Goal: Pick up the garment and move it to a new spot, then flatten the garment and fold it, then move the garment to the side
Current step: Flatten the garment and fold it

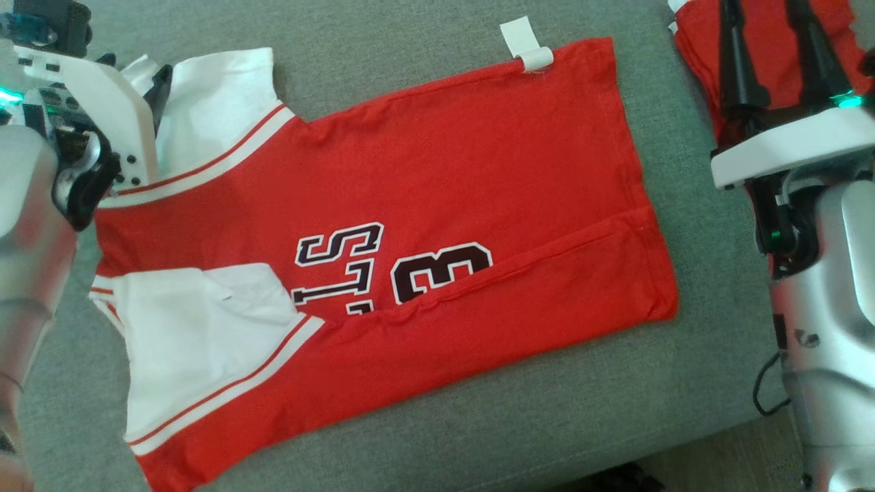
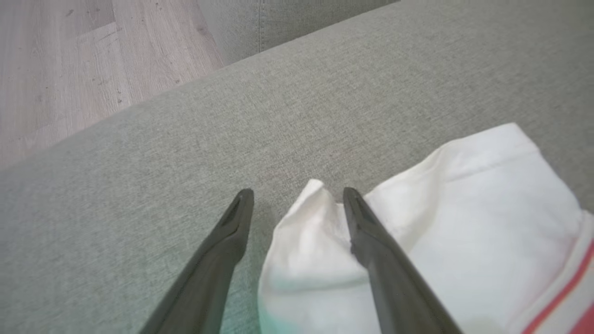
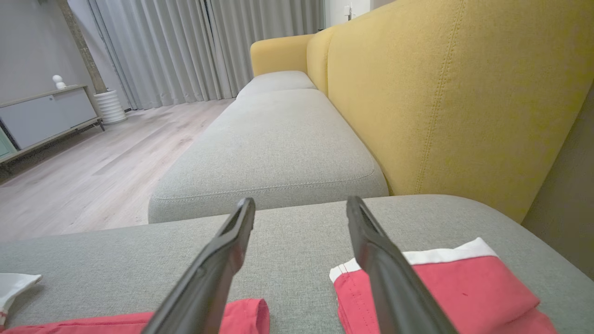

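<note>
My left gripper should pinch the jersey next by the end of its far white sleeve. The end of that sleeve puckers up, while the red body (image 1: 467, 152) lies flat.
The garment (image 1: 478, 157), a red jersey with dark lettering and white sleeves, lies spread on the grey cushion (image 1: 437, 48). Its near long edge is folded over onto the body. My left gripper (image 2: 297, 195) hovers open at the far white sleeve (image 1: 219, 102), with the sleeve's tip (image 2: 315, 218) between its fingers and one finger lying over the cloth. My right gripper (image 3: 300, 204) stands open at the garment's other end with nothing between its fingers. The red hem corner (image 3: 241, 311) shows just below that gripper.
A second red folded cloth with white trim (image 1: 772, 41) (image 3: 464, 287) lies under my right gripper. A white tag (image 1: 523, 41) sticks out at the garment's far edge. A yellow backrest (image 3: 441, 93) rises on the right; wooden floor (image 2: 69, 69) lies past the cushion's edge.
</note>
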Controlling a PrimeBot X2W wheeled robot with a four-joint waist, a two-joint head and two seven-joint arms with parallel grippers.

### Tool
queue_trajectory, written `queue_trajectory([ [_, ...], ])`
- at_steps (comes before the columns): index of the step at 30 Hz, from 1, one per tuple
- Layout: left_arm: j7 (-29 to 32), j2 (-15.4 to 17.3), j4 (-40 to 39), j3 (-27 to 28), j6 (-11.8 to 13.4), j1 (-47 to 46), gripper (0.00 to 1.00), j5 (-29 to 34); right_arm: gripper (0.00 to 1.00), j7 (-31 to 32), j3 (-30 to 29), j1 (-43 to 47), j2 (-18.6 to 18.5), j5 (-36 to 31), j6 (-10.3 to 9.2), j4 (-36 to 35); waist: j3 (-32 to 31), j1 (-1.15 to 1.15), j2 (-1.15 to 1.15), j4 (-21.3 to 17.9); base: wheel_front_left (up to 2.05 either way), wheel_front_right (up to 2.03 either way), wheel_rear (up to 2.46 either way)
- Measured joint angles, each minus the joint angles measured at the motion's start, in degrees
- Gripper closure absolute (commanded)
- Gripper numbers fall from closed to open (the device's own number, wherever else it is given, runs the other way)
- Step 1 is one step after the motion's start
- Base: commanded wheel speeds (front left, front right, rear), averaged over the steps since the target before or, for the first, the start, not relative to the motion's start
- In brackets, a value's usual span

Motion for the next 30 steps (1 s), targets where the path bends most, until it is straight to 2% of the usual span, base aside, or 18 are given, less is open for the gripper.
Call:
queue_trajectory([
  [15, 0.60, 2.09, -0.51, -5.11, -0.01, 0.01, 0.00, -6.79, 0.00, 0.00, 0.30, 0.02, 0.01, 0.04, 0.00, 1.47, -2.31, 0.00, 0.00, -0.01, 0.00, 0.00, 0.00],
  [25, 1.29, 3.20, 0.10, -7.81, -0.01, -0.52, 0.00, -8.11, 0.00, 0.01, 0.65, 0.02, 0.00, 0.64, 0.00, 1.45, -1.02, 0.01, 0.00, -1.14, 0.00, 0.00, 0.00],
  [30, 3.55, 3.36, 0.77, -8.50, -0.01, -2.37, 0.00, -9.55, 0.00, 0.00, 0.66, 0.02, 0.01, 0.68, 0.00, 1.44, -0.29, 0.01, 0.00, -1.79, 0.00, 0.00, 0.00],
])
